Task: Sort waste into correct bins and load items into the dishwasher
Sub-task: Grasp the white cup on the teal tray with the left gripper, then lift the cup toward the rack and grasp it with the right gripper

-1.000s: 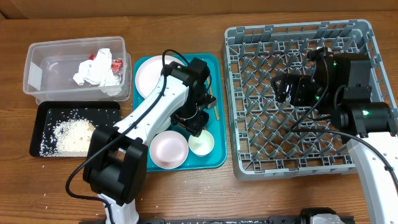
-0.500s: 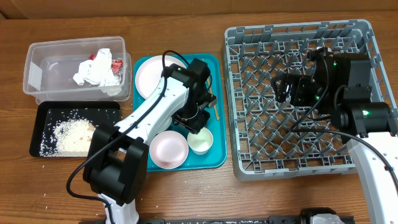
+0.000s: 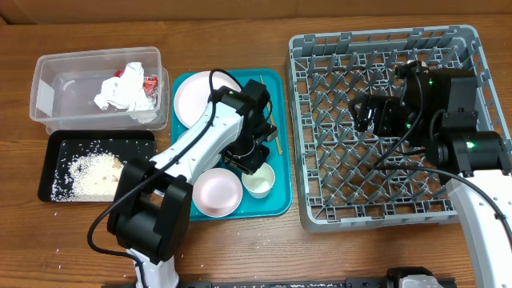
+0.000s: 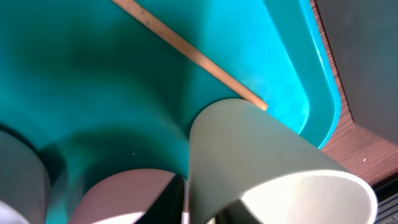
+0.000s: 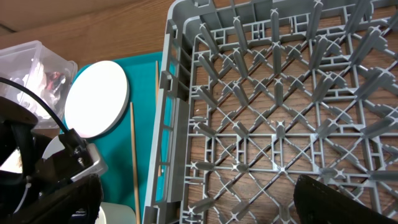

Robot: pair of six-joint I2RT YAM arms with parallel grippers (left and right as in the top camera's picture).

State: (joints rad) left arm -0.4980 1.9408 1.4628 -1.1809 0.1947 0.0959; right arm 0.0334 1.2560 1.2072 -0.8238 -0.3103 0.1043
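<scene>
The small white cup's bottom end [image 3: 258, 178] is the part my right gripper should grab next, because my left gripper has the cup at its rim. Then my right gripper should load the cup upside down in the rack.
My left gripper [image 3: 250, 160] is low over the teal tray [image 3: 282, 88], at the small white cup [image 3: 258, 184]. In the left wrist view one dark finger [image 4: 176, 200] is outside the cup's wall [image 4: 261, 155] and the other inside its rim, so the gripper looks shut on it. A pale pink bowl [image 3: 216, 192] sits beside the cup, a white plate [image 3: 196, 92] lies at the tray's far end, and two chopsticks [image 3: 277, 136] lie along its right side. My right gripper [image 3: 362, 114] is open and empty above the grey dish rack [image 3: 448, 210].
The clear tub [image 3: 52, 92] at the far left holds crumpled napkins and wrappers [image 3: 124, 90]. The black tray [image 3: 56, 148] in front of it holds rice [image 3: 92, 172]. A few grains lie loose on the table. The rack's left wall [image 5: 169, 112] stands close to the teal tray.
My left gripper has come down slightly. The right arm has not moved.
</scene>
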